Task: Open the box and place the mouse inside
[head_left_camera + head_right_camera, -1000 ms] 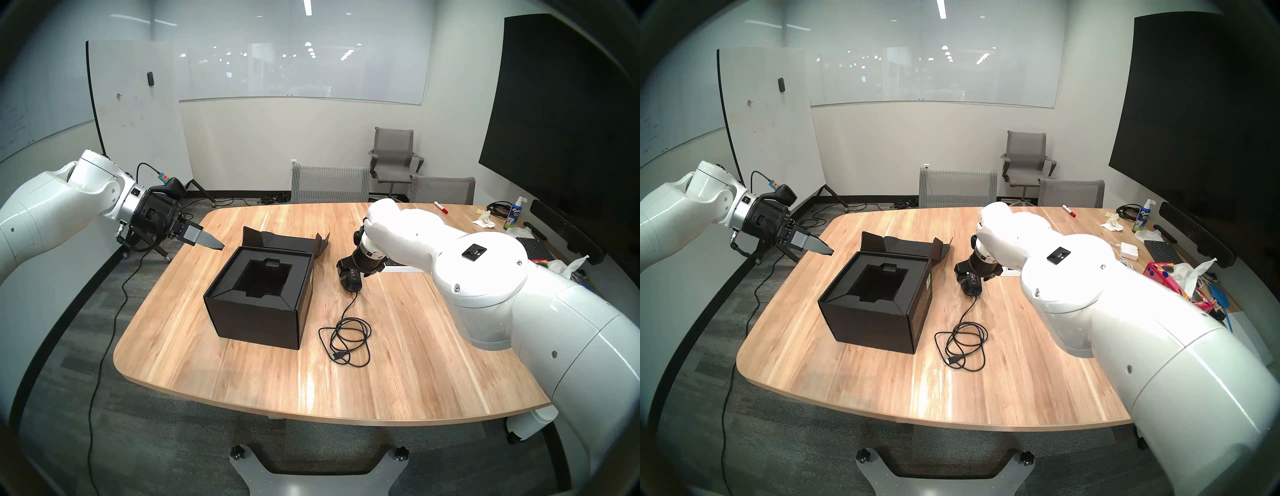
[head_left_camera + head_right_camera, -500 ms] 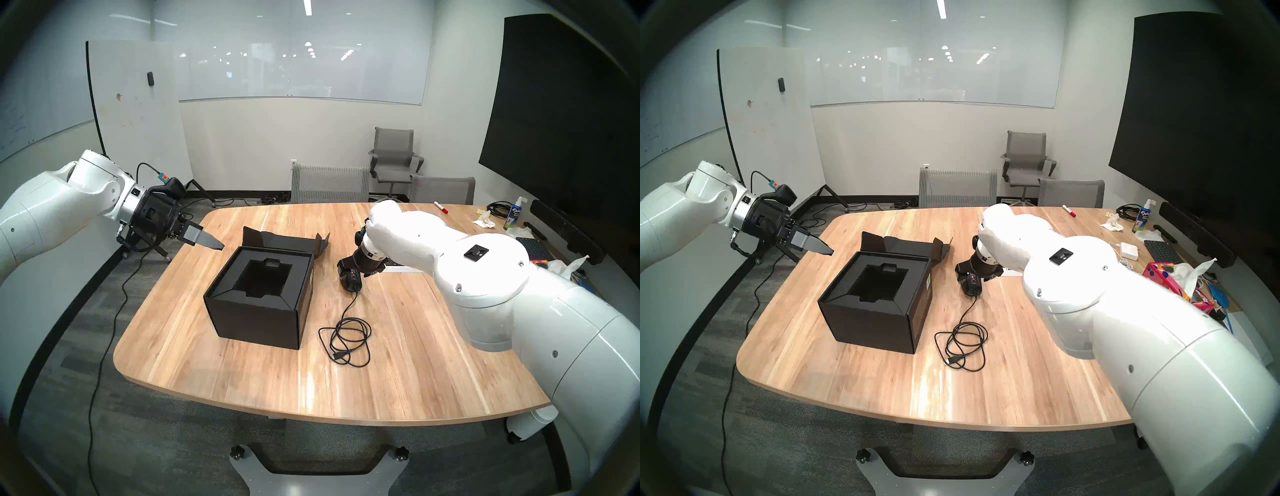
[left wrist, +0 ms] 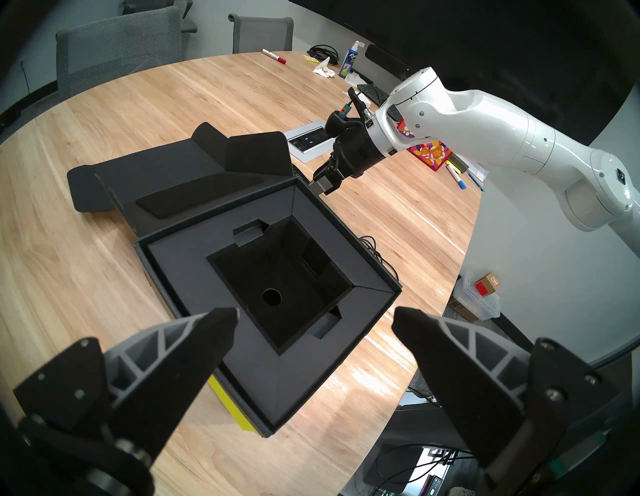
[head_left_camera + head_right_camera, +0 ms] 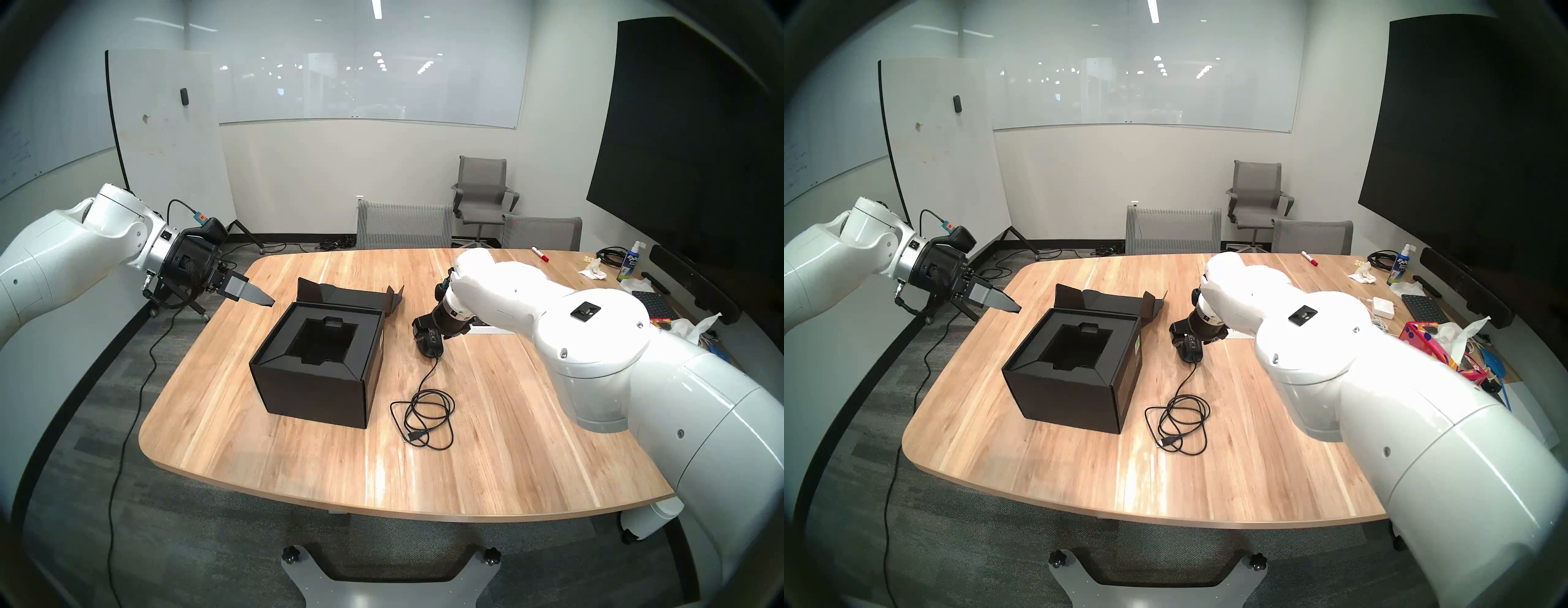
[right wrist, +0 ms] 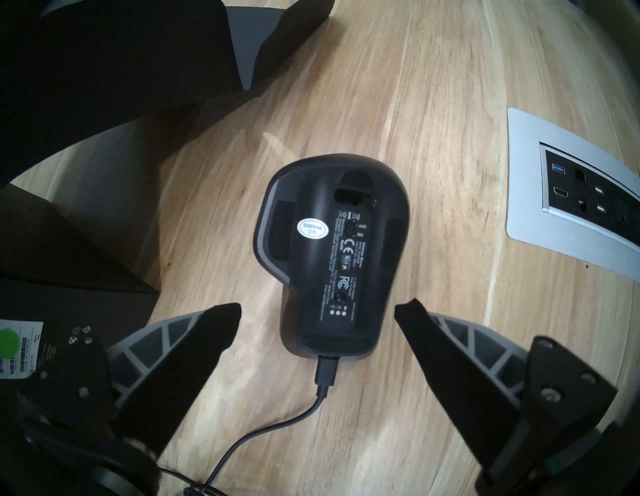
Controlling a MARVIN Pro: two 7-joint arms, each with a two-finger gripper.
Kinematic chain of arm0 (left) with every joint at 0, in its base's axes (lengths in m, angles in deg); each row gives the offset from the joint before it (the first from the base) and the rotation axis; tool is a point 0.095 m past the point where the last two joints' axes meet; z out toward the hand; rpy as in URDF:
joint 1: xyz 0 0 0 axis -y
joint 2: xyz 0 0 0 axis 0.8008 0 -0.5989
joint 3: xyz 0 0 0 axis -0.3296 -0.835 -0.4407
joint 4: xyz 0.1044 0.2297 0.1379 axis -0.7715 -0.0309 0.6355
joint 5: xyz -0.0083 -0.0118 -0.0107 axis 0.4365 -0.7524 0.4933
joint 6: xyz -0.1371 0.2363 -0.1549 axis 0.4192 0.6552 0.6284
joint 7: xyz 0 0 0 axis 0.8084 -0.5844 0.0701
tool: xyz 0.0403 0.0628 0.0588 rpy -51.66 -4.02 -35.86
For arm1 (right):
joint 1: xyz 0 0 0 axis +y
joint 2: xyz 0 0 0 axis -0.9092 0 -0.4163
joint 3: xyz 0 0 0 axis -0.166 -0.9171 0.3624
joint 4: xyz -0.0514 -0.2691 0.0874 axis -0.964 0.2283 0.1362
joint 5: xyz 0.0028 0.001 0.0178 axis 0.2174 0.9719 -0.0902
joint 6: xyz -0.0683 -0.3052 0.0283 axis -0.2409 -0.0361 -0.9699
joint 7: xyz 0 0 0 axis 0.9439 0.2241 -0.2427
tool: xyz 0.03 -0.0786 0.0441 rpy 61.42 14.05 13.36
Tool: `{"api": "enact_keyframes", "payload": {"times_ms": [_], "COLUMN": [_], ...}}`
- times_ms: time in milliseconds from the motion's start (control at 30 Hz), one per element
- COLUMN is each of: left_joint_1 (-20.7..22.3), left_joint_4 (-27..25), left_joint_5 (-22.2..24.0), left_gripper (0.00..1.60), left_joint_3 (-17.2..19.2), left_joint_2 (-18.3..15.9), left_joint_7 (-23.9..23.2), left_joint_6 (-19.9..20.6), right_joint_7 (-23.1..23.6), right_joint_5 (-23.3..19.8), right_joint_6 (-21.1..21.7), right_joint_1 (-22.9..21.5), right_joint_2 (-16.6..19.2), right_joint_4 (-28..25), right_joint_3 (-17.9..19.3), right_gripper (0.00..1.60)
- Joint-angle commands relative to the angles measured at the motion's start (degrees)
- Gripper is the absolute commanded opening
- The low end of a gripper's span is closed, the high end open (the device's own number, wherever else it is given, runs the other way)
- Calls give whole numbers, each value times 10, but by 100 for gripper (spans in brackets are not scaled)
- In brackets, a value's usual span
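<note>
The upturned black mouse's thumb rest flares out wide, so my right gripper will grab the mouse by the narrower cable end (image 4: 432,351) next.
The black box (image 4: 316,392) stands open mid-table, its lid flap (image 4: 348,297) folded back and the dark foam cavity (image 3: 277,277) empty. To its right the black mouse (image 5: 332,263) lies upside down on the wood, label side up, also seen from the head (image 4: 429,344). Its thin cable (image 4: 424,418) runs to a loose coil near the front. My right gripper (image 5: 318,308) hangs open just above the mouse, a finger on either side, not touching. My left gripper (image 3: 315,315) is open and empty, off the table's left edge (image 4: 254,297), facing the box.
A silver port panel (image 5: 571,194) is set into the table right of the mouse. At the far right lie a keyboard (image 4: 1420,308), white charger (image 4: 1382,306), red tissue box (image 4: 1424,344), spray bottle (image 4: 632,261) and red marker (image 4: 539,254). Chairs stand behind.
The right arm's elbow has drifted slightly to the right while its gripper stays over the mouse. The left arm, box, mouse and cable have not moved.
</note>
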Motion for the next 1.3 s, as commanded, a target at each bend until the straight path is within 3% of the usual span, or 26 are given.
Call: {"api": "enact_keyframes", "payload": {"times_ms": [0, 467, 1267], "left_joint_1": [11, 11, 11], "left_joint_4": [-1, -1, -1], "left_joint_5": [3, 4, 4], "left_gripper": [160, 160, 160], "left_joint_3": [8, 8, 8], "left_joint_2": [0, 0, 0], "left_joint_7": [-12, -11, -11], "left_joint_6": [-1, -1, -1], "right_joint_7": [2, -3, -11], "right_joint_5": [1, 1, -3], "right_joint_6": [-9, 1, -17], "right_joint_1": [-8, -4, 2], "right_joint_2": [1, 1, 8], "right_joint_4": [3, 5, 4], "right_joint_3": [1, 6, 23], "right_gripper": [160, 160, 160]}}
